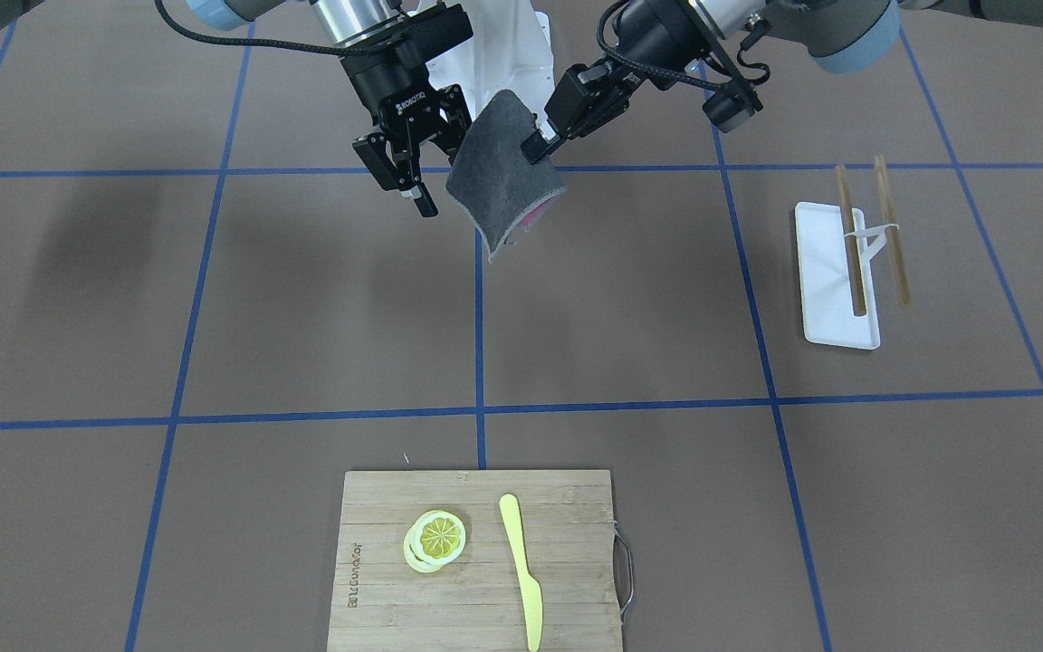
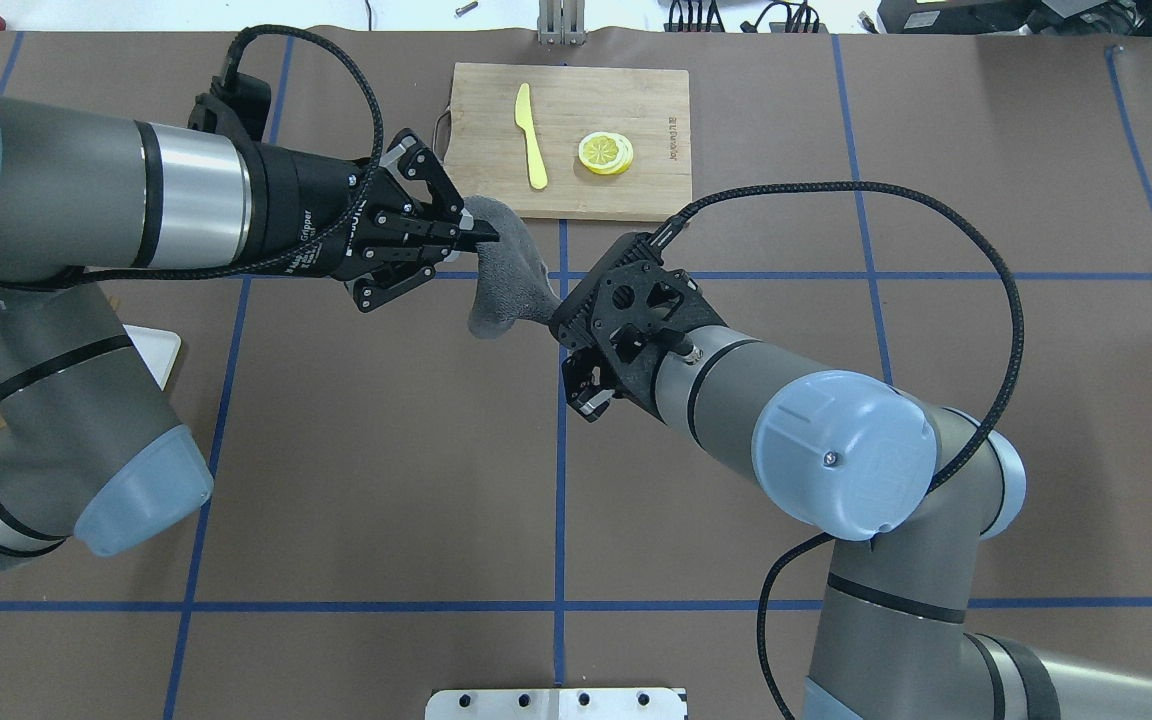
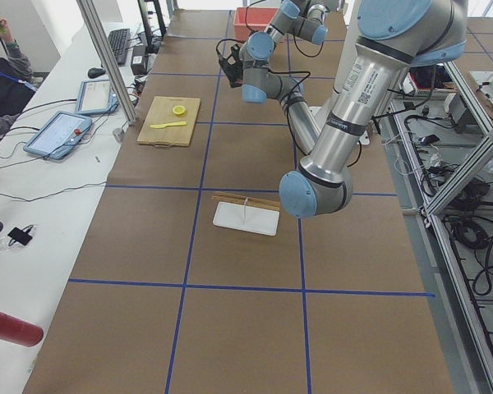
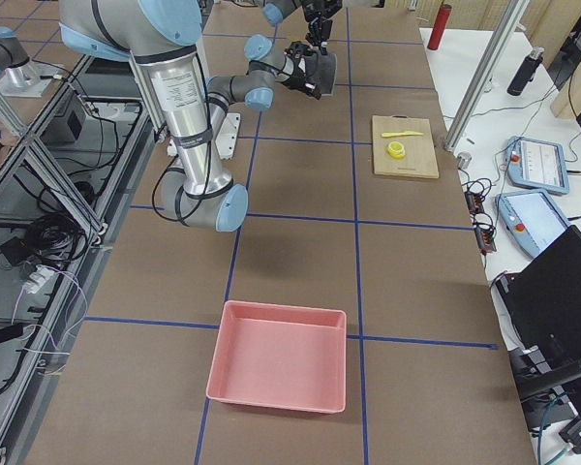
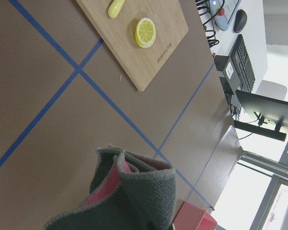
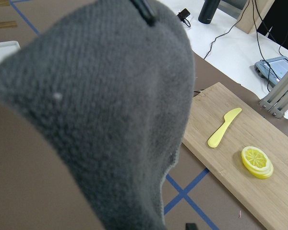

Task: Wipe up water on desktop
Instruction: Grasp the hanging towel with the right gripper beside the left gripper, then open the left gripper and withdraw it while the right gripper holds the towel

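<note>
My right gripper should grab the grey cloth by its hanging part, below my left gripper's hold, next. Then it can wipe up water on the brown desktop.
My left gripper [image 1: 537, 145] [image 2: 481, 236] is shut on the top edge of a dark grey cloth [image 1: 503, 177] [image 2: 506, 285] with a pink underside. It holds the cloth up over the brown desktop [image 1: 304, 308] near the robot's side. The cloth fills the right wrist view [image 6: 101, 115] and shows low in the left wrist view [image 5: 129, 196]. My right gripper [image 1: 406, 181] is closing on the edge of the hanging cloth. I see no water on the desktop.
A bamboo cutting board [image 1: 377, 561] with lemon slices [image 1: 435, 539] and a yellow knife [image 1: 521, 570] lies at the far edge. A white tray [image 1: 825, 299] with chopsticks [image 1: 850, 240] lies on my left side. A pink bin [image 4: 276, 368] stands far to my right.
</note>
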Tool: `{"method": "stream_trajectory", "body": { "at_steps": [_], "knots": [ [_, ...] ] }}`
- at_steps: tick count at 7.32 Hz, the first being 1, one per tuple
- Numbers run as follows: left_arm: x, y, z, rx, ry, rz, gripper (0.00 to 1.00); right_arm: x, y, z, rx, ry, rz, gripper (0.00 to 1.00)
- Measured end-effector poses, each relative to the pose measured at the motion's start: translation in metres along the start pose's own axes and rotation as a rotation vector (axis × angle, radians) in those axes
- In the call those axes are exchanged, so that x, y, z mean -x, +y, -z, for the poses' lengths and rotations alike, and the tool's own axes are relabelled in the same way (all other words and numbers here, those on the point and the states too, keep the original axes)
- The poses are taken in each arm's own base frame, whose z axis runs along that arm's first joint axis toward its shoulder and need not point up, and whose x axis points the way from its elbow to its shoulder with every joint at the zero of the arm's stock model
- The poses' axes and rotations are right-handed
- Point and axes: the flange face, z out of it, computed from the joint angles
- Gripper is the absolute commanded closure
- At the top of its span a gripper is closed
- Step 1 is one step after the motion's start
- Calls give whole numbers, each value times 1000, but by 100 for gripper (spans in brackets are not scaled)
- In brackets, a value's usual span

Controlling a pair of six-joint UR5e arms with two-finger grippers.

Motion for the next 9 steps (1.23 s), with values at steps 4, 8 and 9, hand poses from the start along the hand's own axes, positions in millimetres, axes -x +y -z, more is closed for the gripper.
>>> {"method": "stream_trajectory", "body": {
  "at_steps": [4, 8, 9],
  "knots": [
    [0, 1, 0, 2, 1, -4, 77, -4, 2, 0, 4, 5, -54, 100],
    [23, -26, 5, -38, -50, -201, 1, -43, -13, 4, -25, 66, -83, 100],
    [37, -38, 8, -55, -78, -269, 1, -58, -18, 6, -37, 90, -95, 100]
  ]
}}
